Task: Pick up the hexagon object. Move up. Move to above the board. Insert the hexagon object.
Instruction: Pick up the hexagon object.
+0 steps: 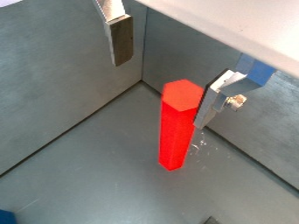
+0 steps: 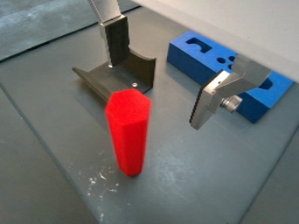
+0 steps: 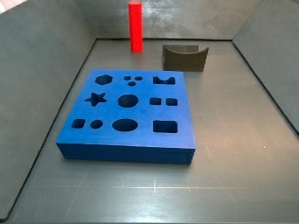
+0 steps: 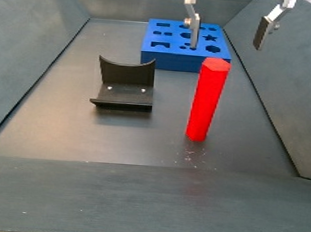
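The hexagon object is to be inserted into the board (image 3: 128, 109), so the robot's gripper will next grab it by its upper part (image 3: 135, 12).
The hexagon object (image 1: 177, 122) is a tall bright red rod standing upright on the grey floor near a corner of the bin. It also shows in a wrist view (image 2: 128, 131) and in both side views (image 3: 135, 26) (image 4: 207, 100). My gripper (image 1: 167, 74) is open and hangs above the rod, with the fingers (image 1: 121, 39) wide apart on either side of its top and not touching it. The gripper also shows in a side view (image 4: 232, 18). The blue board (image 3: 128, 109) with its shaped holes lies flat on the floor, apart from the rod (image 4: 185, 42) (image 2: 228, 70).
The fixture (image 4: 123, 84), a dark olive bracket with a curved top edge, stands on the floor beside the rod (image 2: 117, 79) (image 3: 184, 57). Grey bin walls (image 4: 43, 50) rise on all sides, close behind the rod.
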Tool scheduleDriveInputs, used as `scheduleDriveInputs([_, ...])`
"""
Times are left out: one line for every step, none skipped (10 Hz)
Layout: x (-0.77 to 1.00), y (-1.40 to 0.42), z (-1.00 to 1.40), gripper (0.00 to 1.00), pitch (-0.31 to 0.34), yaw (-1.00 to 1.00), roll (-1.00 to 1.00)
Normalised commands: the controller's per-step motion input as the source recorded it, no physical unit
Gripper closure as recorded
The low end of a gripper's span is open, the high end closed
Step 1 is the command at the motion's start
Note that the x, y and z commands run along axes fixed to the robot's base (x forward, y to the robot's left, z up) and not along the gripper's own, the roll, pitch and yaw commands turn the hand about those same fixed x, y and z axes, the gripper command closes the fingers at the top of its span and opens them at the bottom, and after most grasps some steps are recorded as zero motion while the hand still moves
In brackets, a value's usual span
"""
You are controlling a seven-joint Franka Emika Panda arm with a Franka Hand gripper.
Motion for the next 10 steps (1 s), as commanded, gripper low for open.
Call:
scheduleDriveInputs([0.0, 0.51, -0.82, 0.0, -0.164, 0.03, -0.06])
scheduleDriveInputs([0.0, 0.5, -0.79, 0.0, -0.18, 0.02, -0.07])
scheduleDriveInputs([0.0, 0.0, 0.0, 0.0, 0.0, 0.0, -0.01])
scheduleDriveInputs([0.0, -0.08, -0.22, 0.0, -0.089, 0.0, 0.0])
scheduleDriveInputs([0.0, 0.0, -0.86, 0.0, -0.194, 0.0, 0.02])
scheduleDriveInputs([0.0, 0.18, -0.91, 0.0, -0.153, 0.0, 0.0])
scheduleDriveInputs([0.0, 0.1, -0.12, 0.0, -0.179, 0.0, -0.18])
scheduleDriveInputs([0.0, 0.03, 0.0, 0.0, 0.0, 0.0, 0.0])
scheduleDriveInputs([0.0, 0.37, -0.06, 0.0, -0.003, 0.05, -0.14])
scheduleDriveInputs([0.0, 0.29, -0.11, 0.0, -0.021, 0.11, -0.12])
